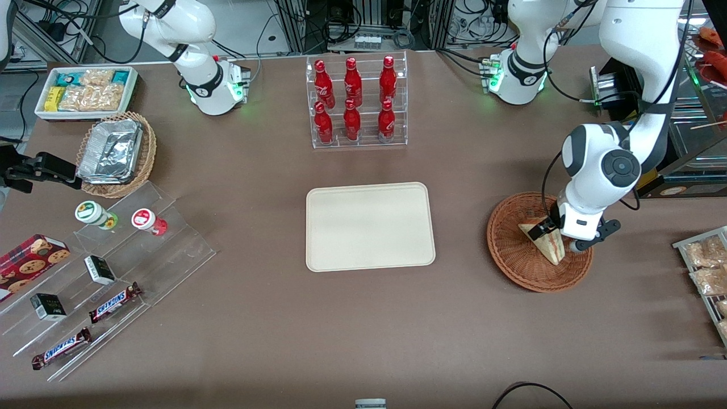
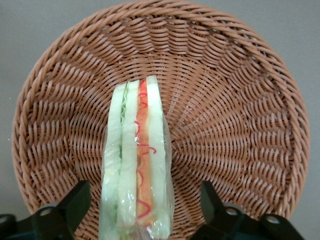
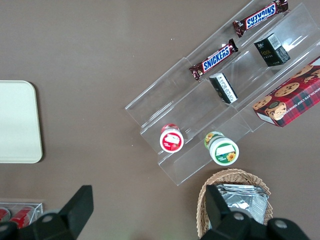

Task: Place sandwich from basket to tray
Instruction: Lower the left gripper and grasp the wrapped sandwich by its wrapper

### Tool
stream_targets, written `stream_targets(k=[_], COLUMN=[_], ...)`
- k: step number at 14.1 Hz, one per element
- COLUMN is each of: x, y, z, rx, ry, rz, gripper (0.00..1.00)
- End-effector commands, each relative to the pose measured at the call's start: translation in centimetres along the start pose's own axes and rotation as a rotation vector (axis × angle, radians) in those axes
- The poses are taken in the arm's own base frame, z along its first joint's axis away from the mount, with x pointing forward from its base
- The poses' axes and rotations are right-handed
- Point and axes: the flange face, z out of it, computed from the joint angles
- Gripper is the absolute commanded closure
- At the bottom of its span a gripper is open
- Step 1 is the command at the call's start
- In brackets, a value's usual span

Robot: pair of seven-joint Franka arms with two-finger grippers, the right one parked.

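The sandwich needs to go on the cream tray, so I will next have my gripper grab it by its end with the bunched clear film point(image 2: 136, 227).
The sandwich point(image 1: 548, 248), a wrapped pale wedge with red, orange and green layers, lies in the reddish-brown wicker basket point(image 1: 511, 250) toward the working arm's end of the table. My gripper point(image 1: 558, 236) is lowered into the basket and stands open. In the left wrist view the sandwich point(image 2: 137, 150) sits between the two dark fingers point(image 2: 75, 200) with a gap on each side, and the basket point(image 2: 225, 100) weave shows all round it. The cream tray point(image 1: 369, 227) lies flat mid-table beside the basket, with nothing on it.
A clear rack of red bottles point(image 1: 358, 102) stands farther from the front camera than the tray. Toward the parked arm's end are a tan basket of foil containers point(image 1: 116, 153), a white snack bin point(image 1: 85, 91) and acrylic steps with candy bars point(image 1: 102, 272). Snack bags point(image 1: 707, 267) lie near the working arm's table edge.
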Motion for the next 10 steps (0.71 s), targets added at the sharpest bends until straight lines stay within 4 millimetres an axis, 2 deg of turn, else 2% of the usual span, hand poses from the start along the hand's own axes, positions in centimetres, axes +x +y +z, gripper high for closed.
stream_targets(k=[1,2,4,6,9,10], x=[0.0,0.0,0.2,0.3,1.2,0.9], y=[0.1,0.1,0.2,0.3,1.9,3.7], z=[0.2,0.2,-0.5,-2.2,-7.7,-10.0], rx=[-0.010,-0.011,-0.013,-0.012,0.012,0.016], ry=[0.008,0.009,0.013,0.018,-0.008,-0.013], rz=[-0.018,-0.017,-0.014,-0.005,0.025,0.056], gripper=[0.72,0.98,1.00,1.00,1.00,1.00])
